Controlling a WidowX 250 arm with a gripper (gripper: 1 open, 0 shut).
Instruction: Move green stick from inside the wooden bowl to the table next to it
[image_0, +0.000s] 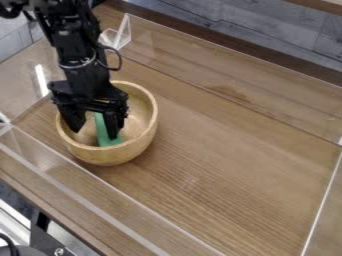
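The stick has to come out of the wooden bowl (136, 137), so my gripper needs to grab it by its upper part (102, 121).
A bright green stick (106, 133) leans inside the light tan wooden bowl (136, 137) at the left of the table (227, 150). My black gripper (91, 123) reaches down into the bowl from above, open, with one finger on each side of the stick's upper part. The fingers hide the stick's top end, and I cannot tell whether they touch it.
Clear acrylic walls (174, 215) border the tabletop on all sides. A grey tiled wall stands behind. Bare wood-grain surface stretches to the right of the bowl and in front of it.
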